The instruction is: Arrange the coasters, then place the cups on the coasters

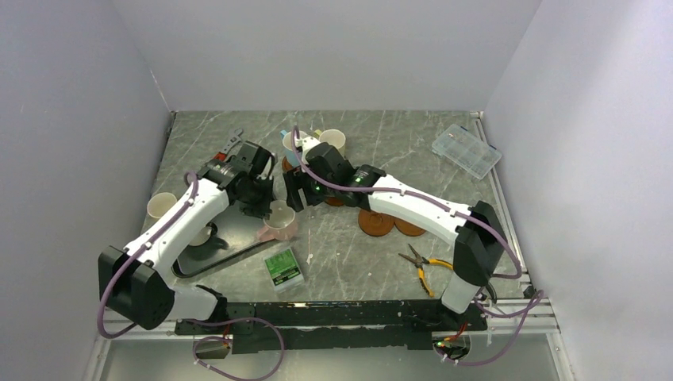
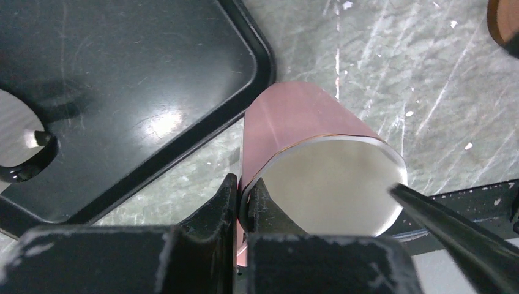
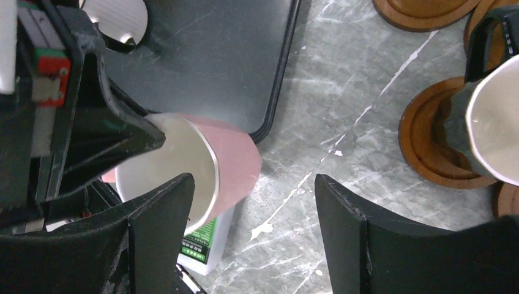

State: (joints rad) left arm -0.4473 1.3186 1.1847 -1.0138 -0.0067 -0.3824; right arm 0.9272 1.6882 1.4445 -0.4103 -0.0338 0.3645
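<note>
The pink cup would stay with my left gripper if I lifted my right gripper now. My right gripper's fingers are empty and wide open beside the pink cup's rim (image 1: 294,211) (image 3: 215,169).
A pink cup (image 2: 294,122) is tilted over the marble table, and my left gripper (image 2: 245,197) is shut on its rim, one finger inside and one outside. From above, this pink cup (image 1: 279,223) sits just right of my left gripper (image 1: 264,208). My right gripper (image 3: 254,214) stands open close beside it, its left finger overlapping the pink cup (image 3: 235,160). A black cup (image 3: 489,131) stands on a coaster (image 3: 422,153) to the right. More coasters (image 1: 377,223) lie under the right arm. Two cups (image 1: 333,138) stand at the back, and a cream cup (image 1: 161,205) at the left.
A black tray (image 1: 208,252) lies under the left arm, with its corner (image 2: 254,55) next to the pink cup. A green-labelled box (image 1: 283,267) lies near the front, yellow-handled pliers (image 1: 424,266) at the right front, and a clear plastic case (image 1: 467,149) at the back right.
</note>
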